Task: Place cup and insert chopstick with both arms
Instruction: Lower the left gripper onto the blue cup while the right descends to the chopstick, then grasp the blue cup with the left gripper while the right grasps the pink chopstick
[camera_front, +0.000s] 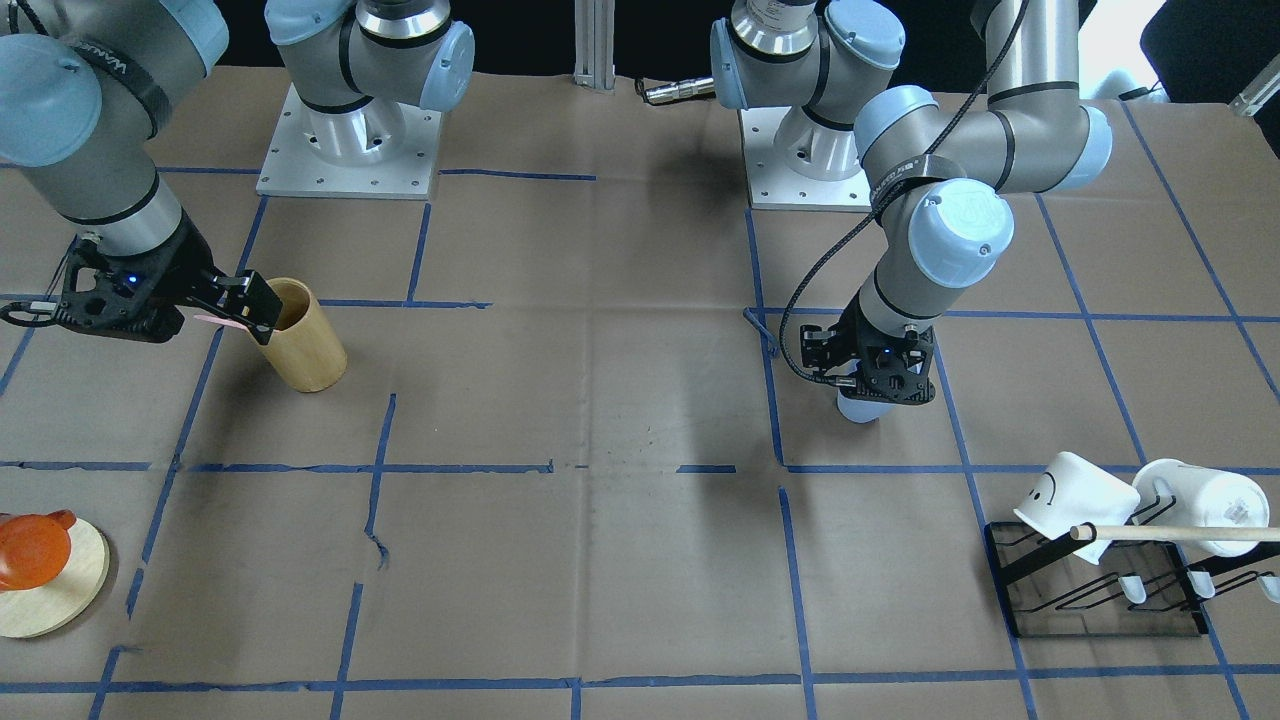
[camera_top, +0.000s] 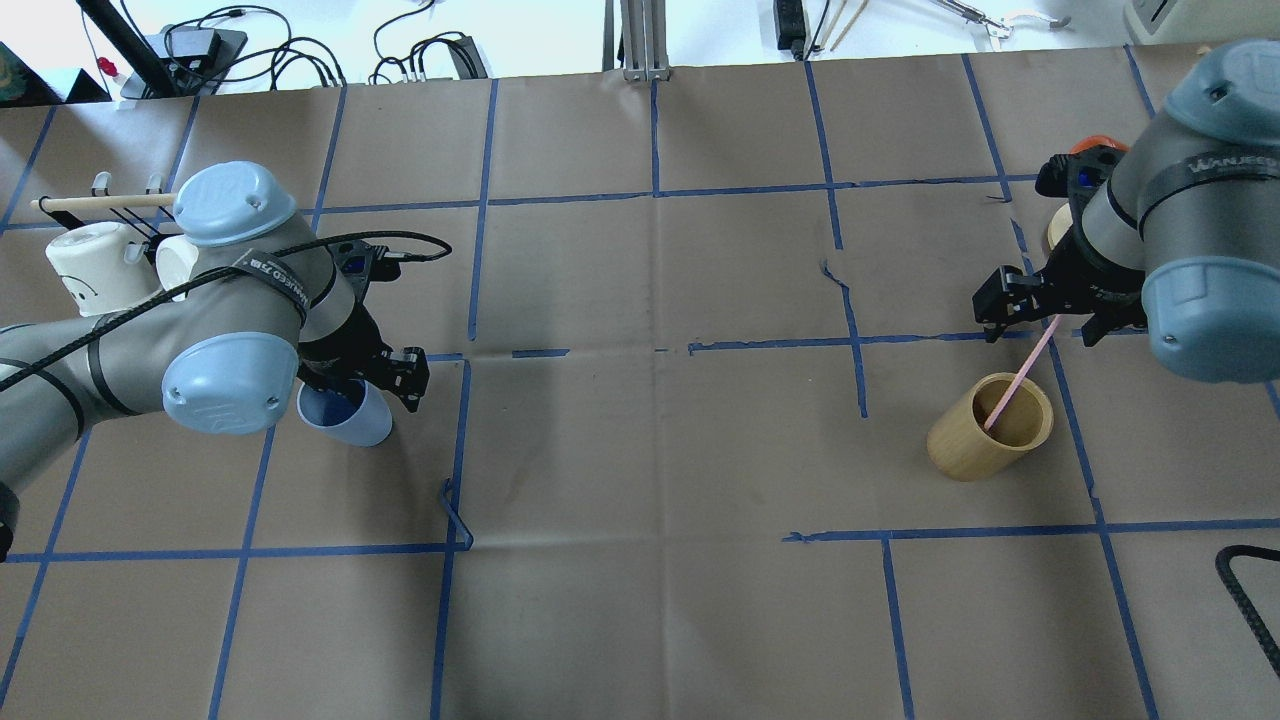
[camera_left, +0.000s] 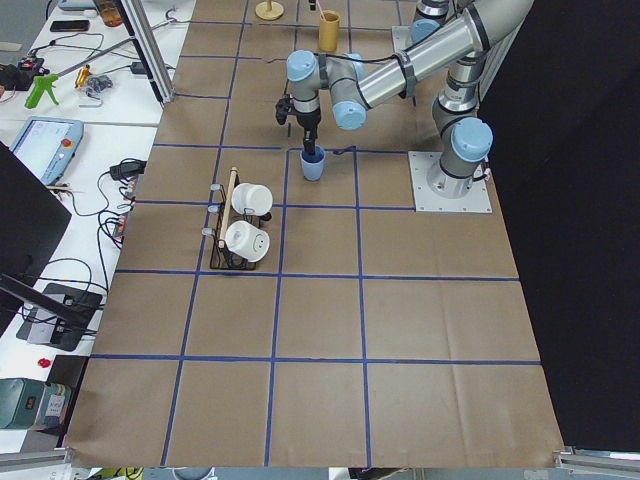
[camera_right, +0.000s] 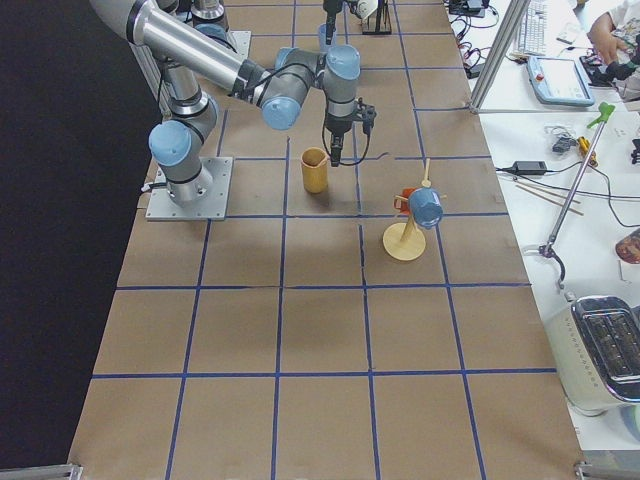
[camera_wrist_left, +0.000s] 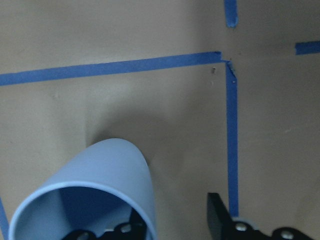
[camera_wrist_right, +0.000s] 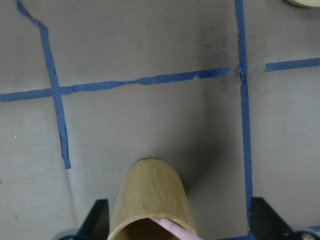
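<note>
The light-blue cup's opening (camera_wrist_left: 82, 212) needs to stay free for the chopstick to go in, so my left gripper will next grab the light-blue cup by its rim (camera_wrist_left: 142, 212).
The light-blue cup (camera_top: 350, 415) stands on the table at my left, also in the left wrist view (camera_wrist_left: 100, 170) and the front view (camera_front: 860, 408). My left gripper (camera_top: 370, 385) is open and straddles the cup's rim, one finger inside and one finger (camera_wrist_left: 220, 217) outside. A pale pink chopstick (camera_top: 1015, 380) leans in the tan wooden cup (camera_top: 985, 440) at my right. My right gripper (camera_top: 1043, 322) is wide open around the chopstick's upper end, just above the wooden cup (camera_wrist_right: 150, 190). Only the stick's tip (camera_wrist_right: 167, 226) shows in the right wrist view.
A black rack (camera_front: 1090, 590) with two white mugs (camera_top: 85, 265) and a long wooden rod (camera_front: 1180, 532) stands beyond the blue cup at my far left. A round wooden stand (camera_front: 60, 590) with an orange cup (camera_front: 35, 550) stands at my far right.
</note>
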